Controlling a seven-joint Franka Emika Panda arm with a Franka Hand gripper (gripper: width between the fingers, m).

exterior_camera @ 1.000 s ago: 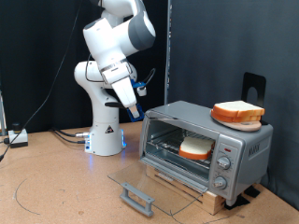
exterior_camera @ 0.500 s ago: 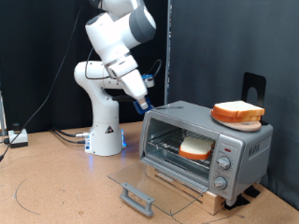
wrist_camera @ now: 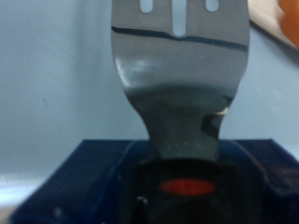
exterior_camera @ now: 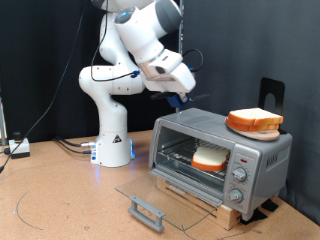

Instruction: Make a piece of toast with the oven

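My gripper should keep holding the spatula and lower it about 6 cm before letting go, because the blue block on the spatula is still above the oven's grey roof (wrist_camera: 56,84).
The silver oven (exterior_camera: 258,160) stands on a wooden slat base, its glass door (exterior_camera: 160,196) dropped open and flat. One piece of toast (exterior_camera: 209,158) lies inside on the rack. Two more slices rest on a pale beige plate on the oven's roof. My gripper (exterior_camera: 179,97) hangs just above the roof's corner at the exterior view's left, apart from the plate. It is shut on a spatula (wrist_camera: 182,84). In the wrist view the slotted metal blade sticks out from the blue block fixed to the dark handle, over the grey oven top.
The door's grey bar handle (exterior_camera: 147,211) juts toward the exterior view's bottom. A black stand (exterior_camera: 272,93) rises behind the oven. The robot's white base (exterior_camera: 112,140) and cables (exterior_camera: 70,146) sit at the exterior view's left. A black curtain closes the back.
The arm has swung up and toward the exterior view's right, carrying the gripper from beside the oven's left side to above its roof. The toast and door have not moved.
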